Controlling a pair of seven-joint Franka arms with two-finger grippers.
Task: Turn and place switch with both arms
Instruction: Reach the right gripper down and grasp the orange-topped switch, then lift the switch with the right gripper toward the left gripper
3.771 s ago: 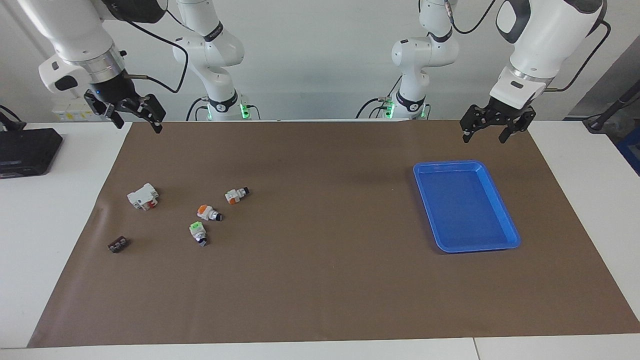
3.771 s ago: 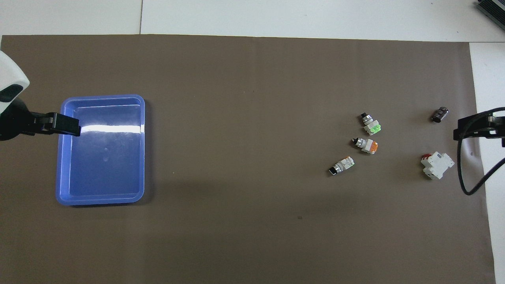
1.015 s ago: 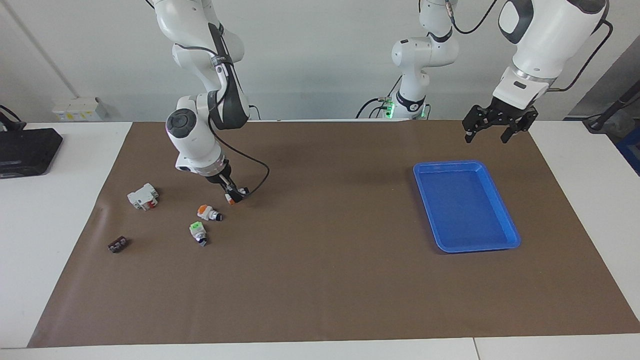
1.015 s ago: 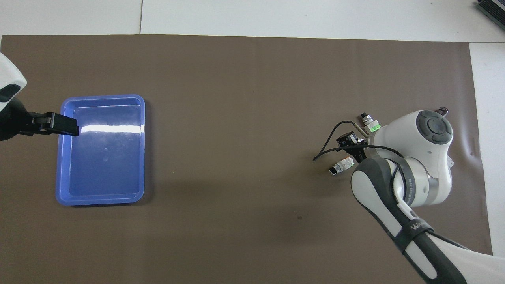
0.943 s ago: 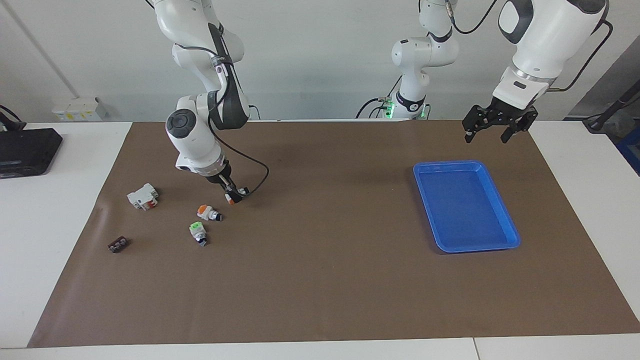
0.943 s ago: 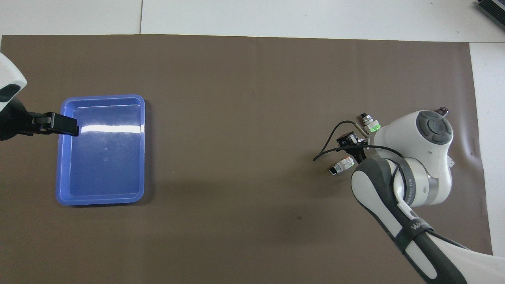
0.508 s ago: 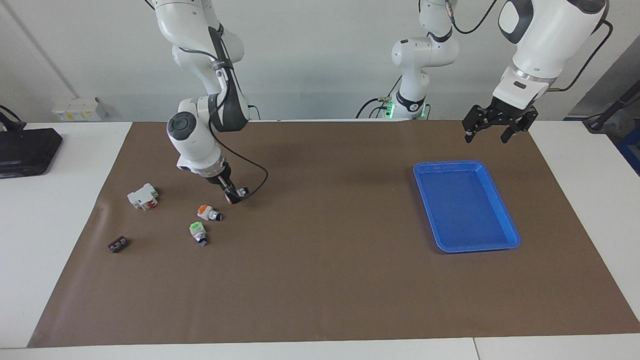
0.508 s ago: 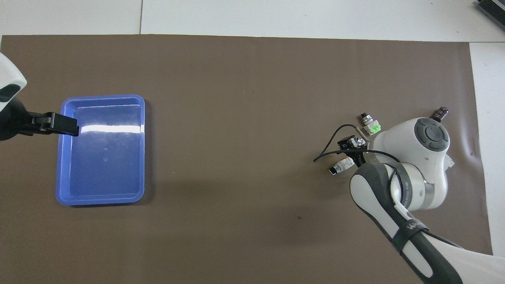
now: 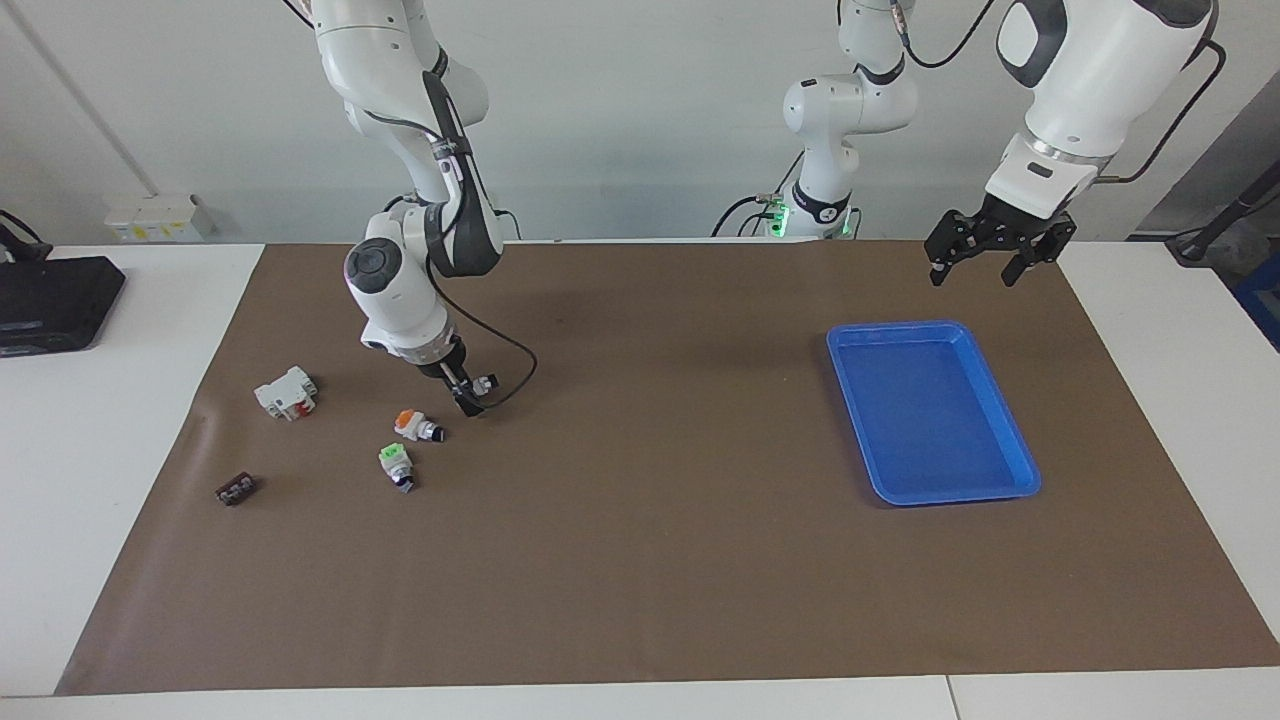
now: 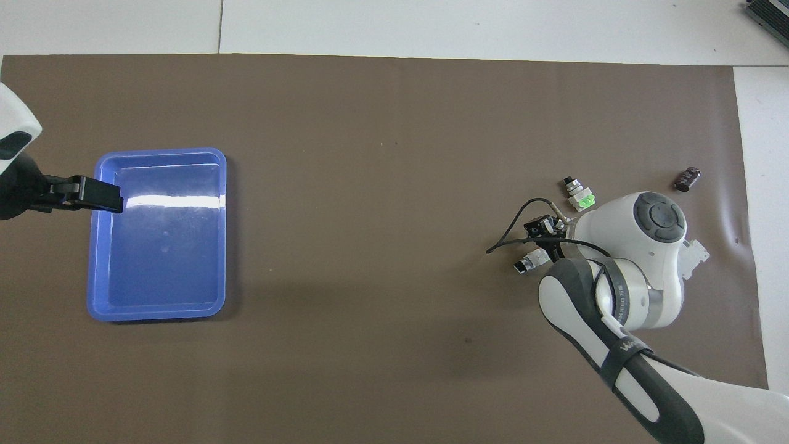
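Observation:
My right gripper's fingers are around the switch body [image 10: 537,258], ready to close.
The switch [image 9: 486,381] lies on the brown mat, white and silver, with its orange end hidden by my right gripper [image 9: 467,397]. The right arm reaches down from its base and the gripper is down at the switch, at its orange end. In the overhead view the switch [image 10: 529,261] sticks out from under the right gripper [image 10: 546,245], dark tip toward the left arm's end. My left gripper [image 9: 985,262] is open and empty, and waits in the air over the blue tray's [image 9: 900,329] edge.
A stubbier orange switch [image 9: 416,427], a green-ended switch [image 9: 396,464], a white breaker [image 9: 286,392] and a small dark part [image 9: 236,489] lie near the switch. The blue tray [image 10: 160,152] is empty. A black box [image 9: 50,300] sits off the mat.
The right arm came from a raised pose down to the switch. In the last second its elbow shifted toward the table's middle while the gripper stayed at the switch. The left arm has not moved.

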